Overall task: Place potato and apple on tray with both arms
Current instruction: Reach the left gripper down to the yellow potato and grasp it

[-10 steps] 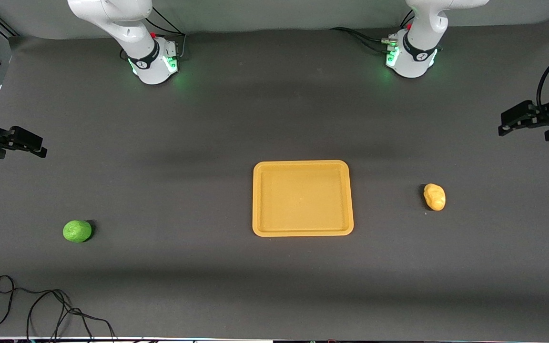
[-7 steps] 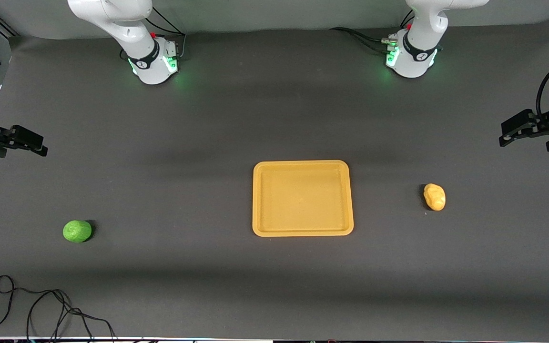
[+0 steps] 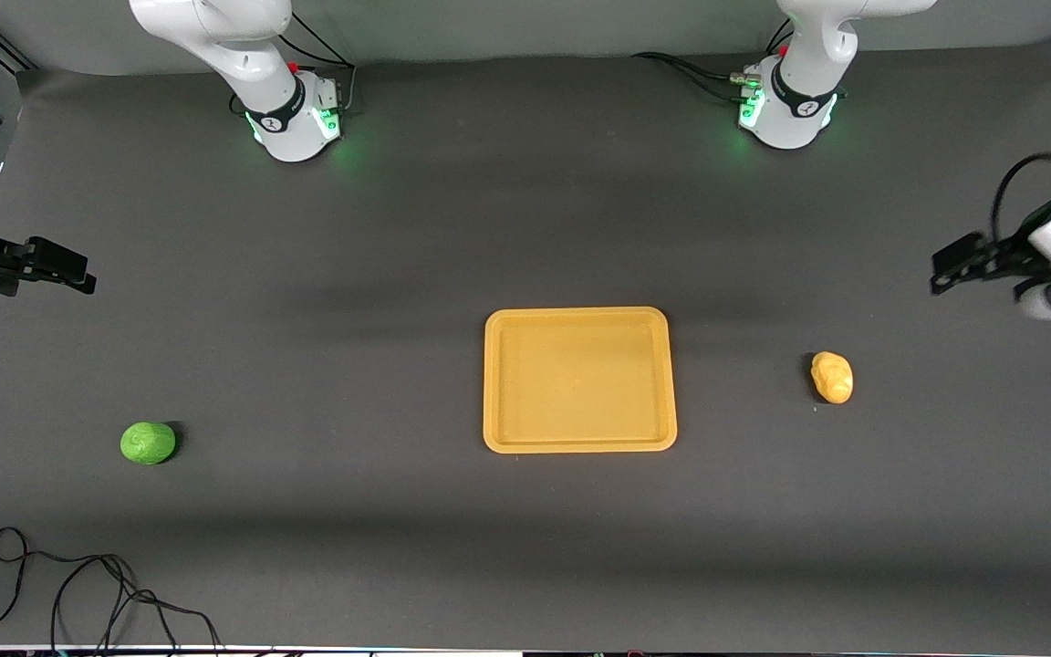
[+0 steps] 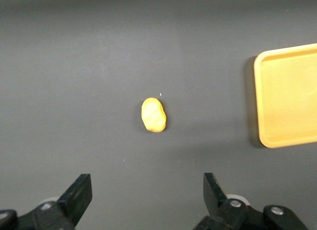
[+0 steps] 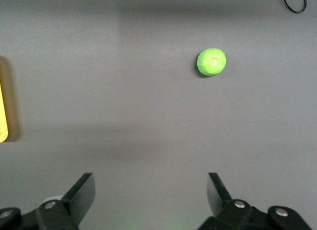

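My left gripper grabs the potato point(image 3: 831, 377) by its long sides next, to place it on the tray point(image 3: 580, 380).
The orange-yellow tray point(image 3: 580, 380) lies flat and bare at the table's middle. The yellow-orange potato point(image 3: 831, 377) rests on the mat toward the left arm's end, apart from the tray. The green apple point(image 3: 148, 443) sits toward the right arm's end. My left gripper point(image 3: 943, 271) hangs open over bare mat at the left arm's end, empty. In the left wrist view the potato point(image 4: 153, 115) and the tray point(image 4: 290, 96) lie ahead of the left gripper point(image 4: 147, 190). My right gripper point(image 3: 80, 276) is open and empty over the mat at the right arm's end. The apple point(image 5: 212, 61) shows ahead of it point(image 5: 151, 190).
A black cable point(image 3: 78, 584) loops on the mat near the front edge at the right arm's end, also seen as a cable point(image 5: 292, 0) in the right wrist view. The two green-lit bases point(image 3: 297, 119) point(image 3: 785, 109) stand farthest from the front camera.
The left gripper has swung in from the table's end toward the potato and tilted. The right gripper has edged slightly inward. Potato, apple and tray have not moved.
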`<state>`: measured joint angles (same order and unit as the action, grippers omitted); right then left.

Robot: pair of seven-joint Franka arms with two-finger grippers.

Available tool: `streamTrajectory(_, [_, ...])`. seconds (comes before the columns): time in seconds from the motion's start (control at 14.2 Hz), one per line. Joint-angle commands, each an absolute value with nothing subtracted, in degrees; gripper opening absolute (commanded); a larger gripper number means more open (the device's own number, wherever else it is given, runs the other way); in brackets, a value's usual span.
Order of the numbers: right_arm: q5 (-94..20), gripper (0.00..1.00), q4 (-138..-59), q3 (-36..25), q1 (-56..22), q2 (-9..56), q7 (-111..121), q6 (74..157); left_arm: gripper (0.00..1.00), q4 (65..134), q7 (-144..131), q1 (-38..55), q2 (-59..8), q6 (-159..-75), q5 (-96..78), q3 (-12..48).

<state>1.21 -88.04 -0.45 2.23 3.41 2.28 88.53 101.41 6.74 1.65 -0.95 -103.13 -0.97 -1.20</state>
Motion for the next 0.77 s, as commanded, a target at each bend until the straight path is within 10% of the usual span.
streamTrajectory(0.0, [1.3,1.0,-86.4,-0.1,2.5,3.8,1.1,87.4,1.0,115.0,6.4,1.5,1.6,-114.5,-0.4,-1.5])
streamTrajectory(0.28, [1.1,1.0,-86.4,-0.2,2.5,3.8,1.1,87.8,1.0,127.2,5.8,1.4,-2.1,-132.4,-0.4,-1.7])
streamTrajectory(0.7, [1.1,1.0,-87.1,-0.4,2.5,3.7,1.9,89.3,0.99,127.4,1.2,1.4,-15.2,-142.6,-0.2,-1.8])
